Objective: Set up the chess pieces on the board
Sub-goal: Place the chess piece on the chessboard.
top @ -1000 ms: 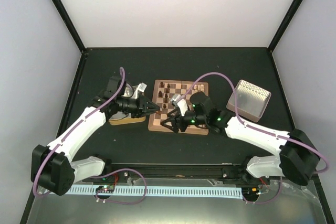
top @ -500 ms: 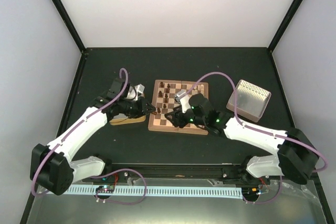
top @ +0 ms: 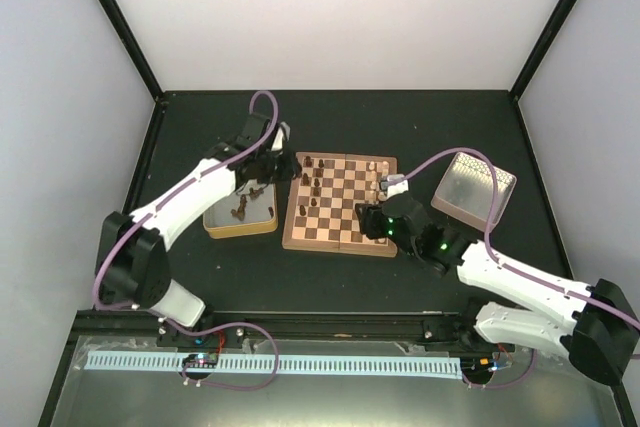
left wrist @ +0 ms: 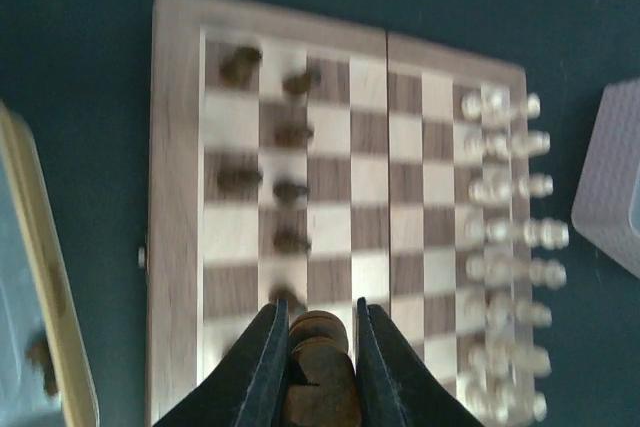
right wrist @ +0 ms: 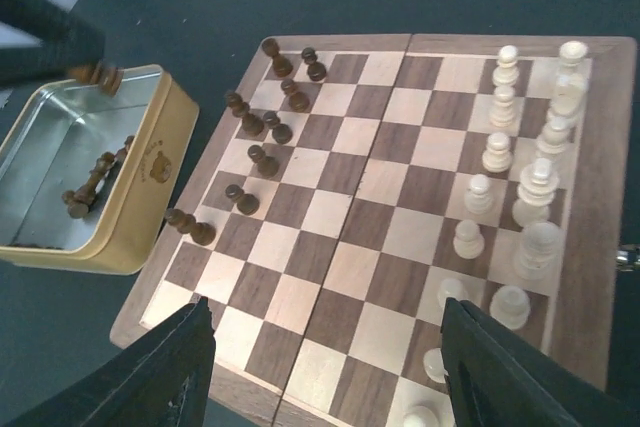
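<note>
The dark brown piece stays in my left gripper for now, as I should first move it about 9 cm outward and lower it about 11 cm to the free square by the corner piece. It is high and would drop short if I opened now.
The board (top: 340, 246) lies mid-table. Several dark brown chess pieces (top: 315, 183) stand on its left columns and cream ones (top: 380, 180) along its right edge. My left gripper (top: 277, 169) hovers by the board's far-left corner. In the left wrist view it (left wrist: 318, 347) is shut on a dark brown piece (left wrist: 320, 372) above the board (left wrist: 175, 197). My right gripper (top: 368, 215) is open and empty over the board's near right part. In the right wrist view it (right wrist: 330, 372) spans bare squares of the board (right wrist: 590, 247), with dark pieces (right wrist: 262, 159) left and cream pieces (right wrist: 498, 152) right.
A yellowish tin (top: 240, 230) left of the board holds a few loose dark pieces; it also shows in the right wrist view (right wrist: 150, 197). A silvery perforated tray (top: 475, 187) stands right of the board. Black frame posts and white walls bound the table.
My left arm has risen from beside the tin and swung to the board's far-left corner, carrying a dark piece. My right gripper has pulled back from the board's near-left squares toward the right.
</note>
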`<state>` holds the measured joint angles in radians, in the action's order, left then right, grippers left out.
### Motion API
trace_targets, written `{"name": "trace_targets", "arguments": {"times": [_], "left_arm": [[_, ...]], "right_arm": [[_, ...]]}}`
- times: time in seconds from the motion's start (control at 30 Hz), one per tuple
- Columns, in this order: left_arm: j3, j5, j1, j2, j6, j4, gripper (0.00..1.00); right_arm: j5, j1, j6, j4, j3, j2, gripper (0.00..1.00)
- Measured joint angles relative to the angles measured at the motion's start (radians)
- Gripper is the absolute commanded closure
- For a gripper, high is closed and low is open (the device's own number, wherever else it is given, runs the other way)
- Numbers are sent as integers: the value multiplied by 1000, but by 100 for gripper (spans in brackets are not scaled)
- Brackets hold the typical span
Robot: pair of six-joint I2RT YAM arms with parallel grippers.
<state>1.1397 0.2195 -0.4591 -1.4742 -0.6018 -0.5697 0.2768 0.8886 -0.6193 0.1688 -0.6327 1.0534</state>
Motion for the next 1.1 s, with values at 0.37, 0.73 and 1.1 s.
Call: {"name": "trace_targets", "arguments": {"times": [0.37,0.73,1.1], "left_arm": [[293,-136,-3,-388,90,37,86],[335,-153,-7,-452,111,24,86],[346,-171,-7,-515,111,16,85]], "right_arm": [[97,0,-55,176,-2,-61,35],[106,-1,-68,222,-4,-86,34],[107,-1,-68,236,-8,-79,34]]}}
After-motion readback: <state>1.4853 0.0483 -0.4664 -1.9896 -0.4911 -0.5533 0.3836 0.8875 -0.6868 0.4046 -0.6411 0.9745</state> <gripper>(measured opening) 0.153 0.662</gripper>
